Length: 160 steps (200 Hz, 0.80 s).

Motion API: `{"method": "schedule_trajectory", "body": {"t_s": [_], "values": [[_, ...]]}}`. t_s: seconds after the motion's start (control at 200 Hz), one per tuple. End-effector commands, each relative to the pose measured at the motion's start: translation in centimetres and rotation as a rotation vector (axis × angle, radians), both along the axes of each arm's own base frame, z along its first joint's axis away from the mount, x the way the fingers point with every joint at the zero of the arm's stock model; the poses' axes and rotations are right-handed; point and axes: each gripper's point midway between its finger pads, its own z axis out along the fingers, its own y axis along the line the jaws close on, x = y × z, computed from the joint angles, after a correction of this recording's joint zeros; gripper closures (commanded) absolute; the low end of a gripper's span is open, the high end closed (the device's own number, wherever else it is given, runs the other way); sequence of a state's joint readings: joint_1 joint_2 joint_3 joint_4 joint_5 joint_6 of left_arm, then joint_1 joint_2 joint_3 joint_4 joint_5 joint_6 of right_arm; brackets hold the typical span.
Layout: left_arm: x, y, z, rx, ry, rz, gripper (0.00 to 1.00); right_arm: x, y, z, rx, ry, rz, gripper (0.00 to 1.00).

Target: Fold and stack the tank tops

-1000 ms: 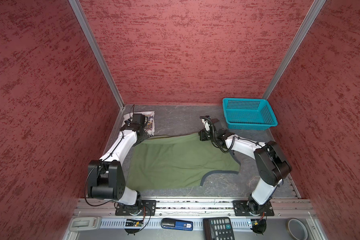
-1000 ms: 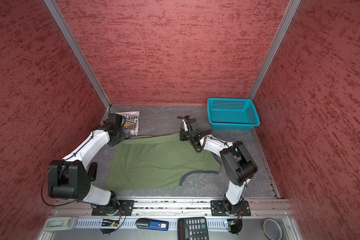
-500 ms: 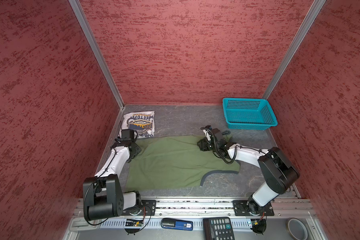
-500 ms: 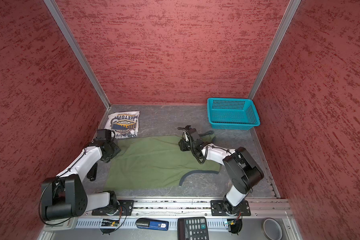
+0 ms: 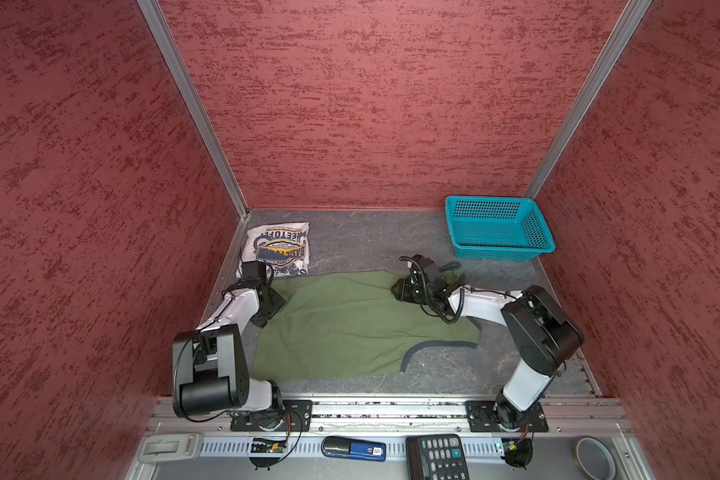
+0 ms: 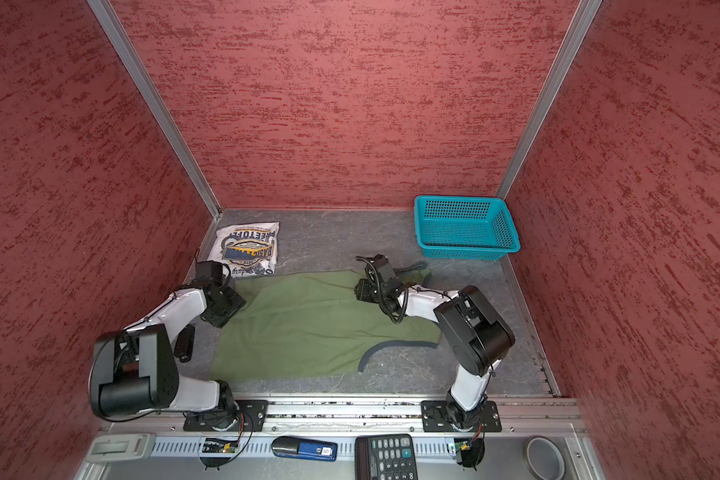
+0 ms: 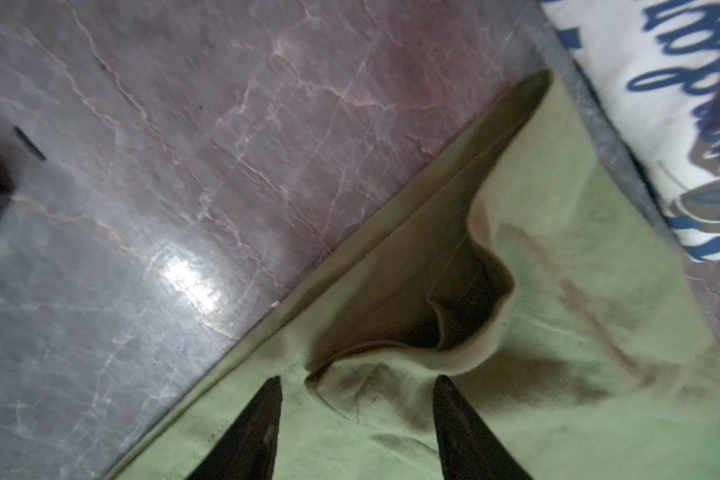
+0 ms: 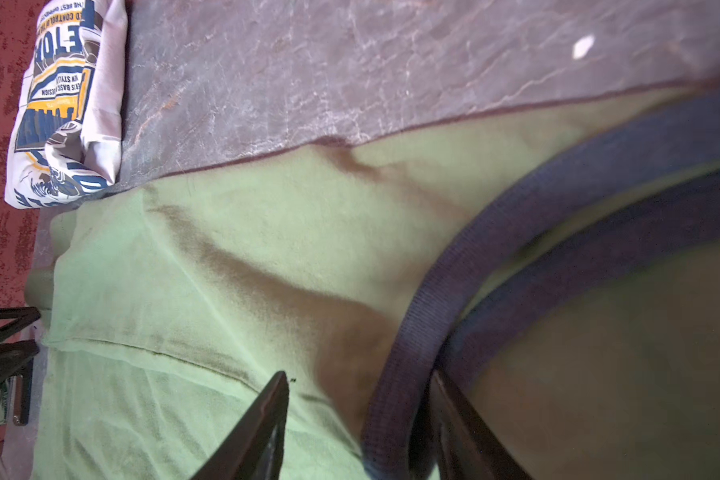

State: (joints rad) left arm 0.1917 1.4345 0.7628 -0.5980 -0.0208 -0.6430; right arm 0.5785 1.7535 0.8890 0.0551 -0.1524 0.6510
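The robot's left gripper should next pinch the olive green tank top's gaping hem fold [image 5: 283,303] [image 7: 424,352], so that end of the tank top gets spread flat for folding.
The olive green tank top [image 5: 350,328] [image 6: 308,328] lies spread flat mid-table, grey trim [image 8: 433,291] at its right end. The white tank top [image 5: 279,249] [image 6: 248,249] lies folded at the back left, print up. My left gripper [image 5: 272,309] [image 7: 356,380] stands open over the green top's left edge, where the hem gapes in a small fold [image 7: 454,316]. My right gripper [image 5: 398,289] [image 8: 360,374] is open at the top's far right corner. The trim runs between its fingers, close to one of them. Neither gripper holds cloth.
A teal basket [image 5: 499,253] [image 6: 466,249] stands at the back right, near the right arm. Red walls close in three sides. On the front ledge lie a calculator [image 5: 437,457], a blue tool [image 5: 354,449] and a tape roll [image 5: 595,459].
Both grippers came forward from the back of the table and opened, letting go of the green top's far edge. The white top, half hidden before, now shows in full.
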Motion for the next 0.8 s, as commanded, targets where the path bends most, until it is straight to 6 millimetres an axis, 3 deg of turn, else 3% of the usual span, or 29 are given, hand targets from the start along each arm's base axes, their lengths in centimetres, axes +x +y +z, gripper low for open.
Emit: {"method": "schedule_trajectory", "body": {"t_s": [0.0, 0.15, 0.296, 0.441, 0.611, 0.796], "values": [[0.2, 0.1, -0.6, -0.02, -0.01, 0.012, 0.41, 0.1, 1.3, 0.3, 0.042, 0.006, 0.008, 0.43], [0.4, -0.1, -1.2, -0.041, -0.012, 0.01, 0.5, -0.2, 1.7, -0.3, 0.039, 0.022, 0.013, 0.44], [0.9, -0.1, -1.1, -0.055, -0.034, 0.006, 0.67, -0.4, 1.9, -0.3, 0.038, 0.023, 0.021, 0.49], [1.6, -0.1, -0.4, -0.052, -0.065, -0.009, 0.82, -0.5, 2.0, -0.1, 0.027, 0.018, 0.026, 0.65], [2.7, 0.6, 1.7, -0.018, -0.118, -0.019, 0.93, -0.6, 2.1, 1.3, 0.023, -0.013, 0.036, 0.84], [4.3, 2.1, 5.1, -0.008, -0.214, 0.011, 1.0, -0.9, 2.7, 3.2, 0.033, -0.057, 0.056, 0.92]]}}
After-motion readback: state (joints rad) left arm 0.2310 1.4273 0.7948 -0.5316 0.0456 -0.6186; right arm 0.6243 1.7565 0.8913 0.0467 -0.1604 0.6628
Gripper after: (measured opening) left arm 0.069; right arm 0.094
